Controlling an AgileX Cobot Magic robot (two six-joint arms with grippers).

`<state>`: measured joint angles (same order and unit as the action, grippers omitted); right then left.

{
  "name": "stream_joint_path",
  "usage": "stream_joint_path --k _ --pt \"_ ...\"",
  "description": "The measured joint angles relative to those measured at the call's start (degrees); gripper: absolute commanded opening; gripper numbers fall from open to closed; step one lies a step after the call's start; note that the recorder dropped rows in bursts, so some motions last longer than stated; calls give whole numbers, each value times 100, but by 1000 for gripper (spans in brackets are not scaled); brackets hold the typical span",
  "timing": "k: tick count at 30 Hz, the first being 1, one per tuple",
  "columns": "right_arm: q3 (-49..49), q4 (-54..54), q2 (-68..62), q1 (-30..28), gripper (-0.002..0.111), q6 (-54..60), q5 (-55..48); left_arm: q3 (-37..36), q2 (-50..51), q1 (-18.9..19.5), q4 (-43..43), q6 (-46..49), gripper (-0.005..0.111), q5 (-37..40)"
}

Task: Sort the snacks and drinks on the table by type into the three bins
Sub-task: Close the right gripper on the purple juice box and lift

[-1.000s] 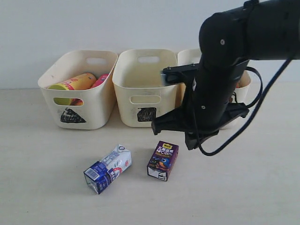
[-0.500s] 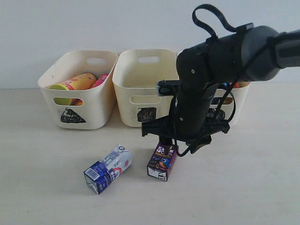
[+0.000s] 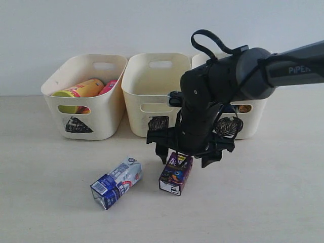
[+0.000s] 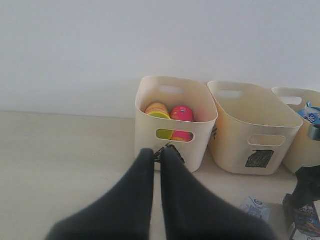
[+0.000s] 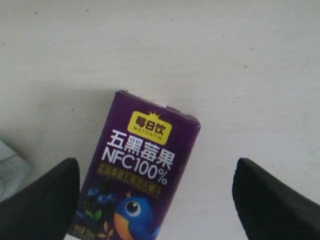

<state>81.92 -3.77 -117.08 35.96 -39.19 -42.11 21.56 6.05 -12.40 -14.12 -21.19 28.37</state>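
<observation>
I should next sort the dark purple-black carton [image 3: 175, 175] into the empty bin with the square mark, so I should pick it up by its long side edges with my right gripper.
The dark purple-black carton [image 3: 175, 175] lies flat on the table [image 3: 263, 202], and my right gripper [image 3: 184, 157] hangs open just above it. In the right wrist view the carton [image 5: 140, 180] lies between the spread fingers [image 5: 45, 200], nearer to one finger than the other, with no contact. The blue and white carton [image 3: 116, 183] lies on its side to the left. The triangle bin [image 3: 96, 119] holds the yellow-orange tube [image 3: 80, 89] and the pink tube [image 3: 108, 86]. The square bin [image 3: 136, 101] looks empty. The circle bin [image 3: 253, 121] is partly hidden by the arm. My left gripper [image 4: 156, 152] is shut, empty, away from the bins.
In the left wrist view, the blue crinkly bag [image 4: 311, 114] shows in the circle bin [image 4: 300, 150]. The three bins stand in a row against the pale wall. Black cables loop off the right arm near the circle bin.
My right arm has swung left and down from in front of the circle bin, so its open gripper is now over the purple carton. Both cartons stay put.
</observation>
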Motion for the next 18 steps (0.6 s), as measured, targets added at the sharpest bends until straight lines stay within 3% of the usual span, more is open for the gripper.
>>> stream_joint_path --k 10,14,18 --pt "261 -25 -456 0 73 -71 -35 0 0 0 2 0 4 23" --pt "261 -25 -470 0 53 -71 19 0 0 0 2 0 4 23" --pt "261 -49 -470 0 22 -61 16 0 0 0 2 0 4 23"
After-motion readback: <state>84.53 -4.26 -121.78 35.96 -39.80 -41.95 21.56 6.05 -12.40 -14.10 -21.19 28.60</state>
